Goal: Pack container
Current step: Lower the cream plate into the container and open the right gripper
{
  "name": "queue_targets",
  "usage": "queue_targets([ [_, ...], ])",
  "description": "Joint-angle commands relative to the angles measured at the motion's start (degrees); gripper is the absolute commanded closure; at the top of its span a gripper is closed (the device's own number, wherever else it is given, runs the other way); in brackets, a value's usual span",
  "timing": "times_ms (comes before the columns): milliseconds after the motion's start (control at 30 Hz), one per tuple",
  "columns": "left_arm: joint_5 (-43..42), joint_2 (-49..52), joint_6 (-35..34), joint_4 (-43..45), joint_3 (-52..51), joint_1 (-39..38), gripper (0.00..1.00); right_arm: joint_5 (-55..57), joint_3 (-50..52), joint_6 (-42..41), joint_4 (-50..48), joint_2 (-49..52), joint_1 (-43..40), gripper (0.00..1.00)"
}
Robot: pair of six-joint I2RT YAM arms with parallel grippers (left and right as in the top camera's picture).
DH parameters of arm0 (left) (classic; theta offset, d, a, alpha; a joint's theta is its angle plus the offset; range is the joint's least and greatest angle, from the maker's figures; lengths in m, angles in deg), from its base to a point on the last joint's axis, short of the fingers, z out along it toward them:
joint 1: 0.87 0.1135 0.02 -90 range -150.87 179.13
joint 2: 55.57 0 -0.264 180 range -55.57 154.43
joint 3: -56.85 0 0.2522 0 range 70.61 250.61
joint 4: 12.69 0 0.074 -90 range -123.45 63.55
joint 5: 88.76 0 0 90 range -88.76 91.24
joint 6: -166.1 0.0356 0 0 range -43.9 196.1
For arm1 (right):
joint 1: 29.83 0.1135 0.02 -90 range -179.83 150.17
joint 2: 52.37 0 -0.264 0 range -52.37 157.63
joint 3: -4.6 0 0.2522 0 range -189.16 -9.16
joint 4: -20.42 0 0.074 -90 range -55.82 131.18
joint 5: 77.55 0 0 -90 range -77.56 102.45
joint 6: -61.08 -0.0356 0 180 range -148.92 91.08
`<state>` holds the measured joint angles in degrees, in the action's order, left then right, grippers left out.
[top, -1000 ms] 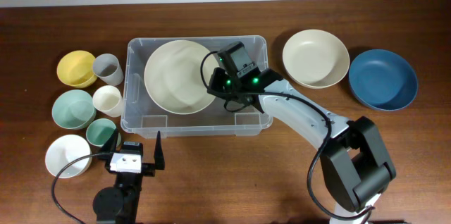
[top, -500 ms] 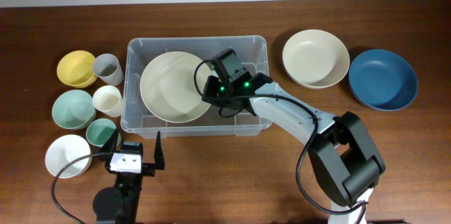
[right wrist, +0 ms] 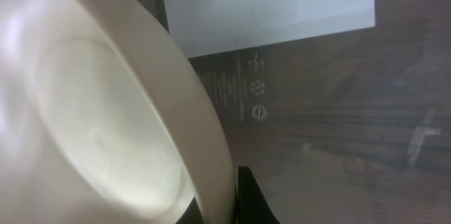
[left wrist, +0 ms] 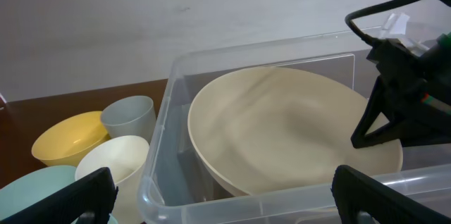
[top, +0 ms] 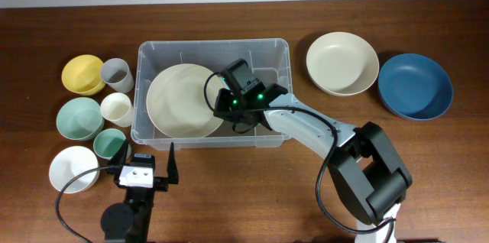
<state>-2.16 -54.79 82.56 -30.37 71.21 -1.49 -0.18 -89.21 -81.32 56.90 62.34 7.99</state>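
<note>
The plate is tilted but wholly within the bin's sides, so the plate would land in the bin. It is time for my right gripper to open now.
The container (top: 271, 49) is a large clear plastic bin in the middle of the table, also in the left wrist view (left wrist: 232, 196). A large cream plate (top: 179, 99) sits tilted inside its left half; it also shows in the left wrist view (left wrist: 282, 125) and in the right wrist view (right wrist: 106, 125). My right gripper (top: 226, 107) is inside the bin, shut on the plate's right rim (right wrist: 224, 182). The bin's white label (right wrist: 268, 2) shows beneath it. My left gripper (top: 145, 159) is open and empty in front of the bin's near wall.
Left of the bin stand a yellow bowl (top: 82, 74), a grey cup (top: 117, 75), a cream cup (top: 117, 108), a green bowl (top: 79, 118), a small green cup (top: 109, 144) and a white bowl (top: 72, 170). At the right are a cream plate (top: 342, 63) and a blue plate (top: 415, 85).
My right gripper has moved left and nearer inside the bin, carrying the large cream plate toward the bin's left front. The left arm has not moved.
</note>
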Motion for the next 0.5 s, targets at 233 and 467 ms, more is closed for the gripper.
queue_targets([
  [233,0.2,-0.5,0.8,-0.5,-0.1,0.3,0.0,-1.3,-1.5,-0.2,0.4,0.4,0.5,0.79],
  [467,0.2,-0.5,0.8,-0.5,-0.1,0.3,0.0,-2.0,-1.5,0.1,0.4,0.4,0.5,0.53],
])
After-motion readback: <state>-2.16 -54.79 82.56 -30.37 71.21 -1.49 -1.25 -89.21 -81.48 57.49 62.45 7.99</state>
